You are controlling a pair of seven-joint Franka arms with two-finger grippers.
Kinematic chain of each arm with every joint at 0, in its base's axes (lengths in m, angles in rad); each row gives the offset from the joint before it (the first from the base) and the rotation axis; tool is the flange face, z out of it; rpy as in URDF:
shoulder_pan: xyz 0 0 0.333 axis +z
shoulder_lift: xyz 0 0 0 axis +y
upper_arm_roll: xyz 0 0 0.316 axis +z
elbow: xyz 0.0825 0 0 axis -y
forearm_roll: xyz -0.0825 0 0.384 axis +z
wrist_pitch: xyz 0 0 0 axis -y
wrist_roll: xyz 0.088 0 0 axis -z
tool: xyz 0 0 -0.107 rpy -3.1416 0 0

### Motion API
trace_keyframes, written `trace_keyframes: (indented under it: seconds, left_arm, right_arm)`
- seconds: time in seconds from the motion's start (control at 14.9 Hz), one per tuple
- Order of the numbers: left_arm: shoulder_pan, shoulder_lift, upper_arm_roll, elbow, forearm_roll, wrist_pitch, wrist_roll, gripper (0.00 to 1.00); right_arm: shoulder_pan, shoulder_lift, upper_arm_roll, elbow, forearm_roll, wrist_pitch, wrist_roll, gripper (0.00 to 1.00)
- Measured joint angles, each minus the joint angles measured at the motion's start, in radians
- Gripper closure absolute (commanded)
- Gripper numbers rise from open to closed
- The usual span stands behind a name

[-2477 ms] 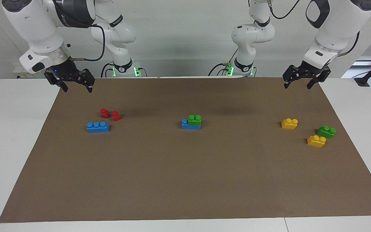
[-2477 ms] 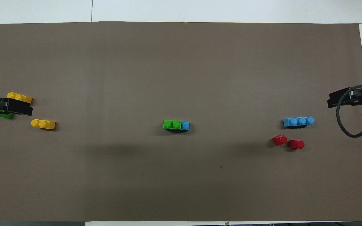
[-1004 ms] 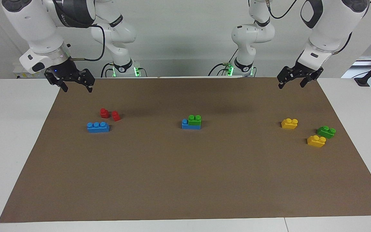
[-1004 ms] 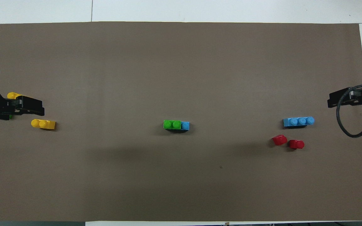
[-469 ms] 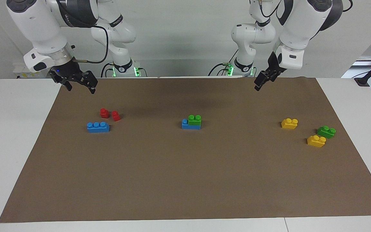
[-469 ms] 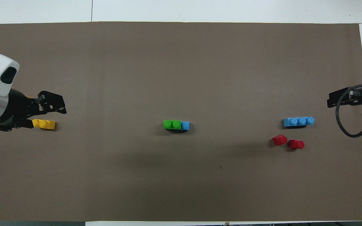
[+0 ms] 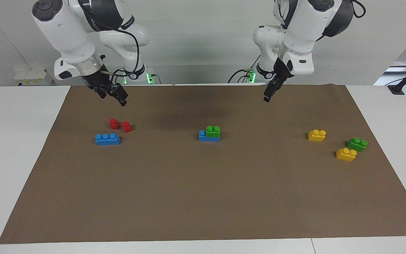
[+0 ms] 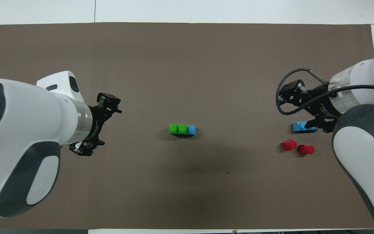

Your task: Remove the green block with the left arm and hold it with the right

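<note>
My right gripper next grabs the blue brick by its bare end (image 8: 191,130) to hold it, since the stacked green block (image 8: 178,129) covers the brick's other end.
The green block (image 7: 213,131) sits stacked on one end of a blue brick (image 7: 204,138) in the middle of the brown mat; the overhead view shows the green block (image 8: 178,129) and the blue brick (image 8: 191,130) too. A second green block (image 7: 357,144) lies loose toward the left arm's end, between two yellow bricks. My left gripper (image 7: 269,93) hangs open and empty in the air over bare mat, between the stack and the yellow bricks; it also shows from overhead (image 8: 97,126). My right gripper (image 7: 113,96) hangs open and empty over the mat beside the red bricks, and also shows from overhead (image 8: 302,109).
Two red bricks (image 7: 114,123) (image 7: 127,126) and a blue three-stud brick (image 7: 107,139) lie toward the right arm's end. Two yellow bricks (image 7: 317,135) (image 7: 346,154) lie toward the left arm's end. From overhead, the left arm hides the yellow bricks and the loose green block.
Both arms have swung in from the table's ends toward the middle, the left gripper farther and turned edge-on in the facing view. No block has moved.
</note>
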Motion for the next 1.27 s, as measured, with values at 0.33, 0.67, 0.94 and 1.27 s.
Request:
trace_keyframes:
  seconds: [0.33,0.67,0.94,1.27]
  left_arm:
    - [-0.114,0.041,0.000,-0.064,0.000,0.117,-0.318,0.00]
    - [-0.182,0.169,0.000,-0.064,0.004,0.224,-0.513,0.00]
    - [-0.208,0.228,0.001,-0.061,0.040,0.273,-0.630,0.00]
    - [-0.215,0.269,0.001,-0.047,0.061,0.302,-0.683,0.00]
  right_arm:
    - [0.049,0.005,0.000,-0.066,0.080,0.072,0.132,0.00]
    - [0.098,0.008,0.001,-0.128,0.127,0.157,0.201,0.00]
    - [0.133,0.021,0.001,-0.174,0.141,0.224,0.268,0.00]
    - [0.152,0.052,0.000,-0.213,0.233,0.303,0.359,0.00]
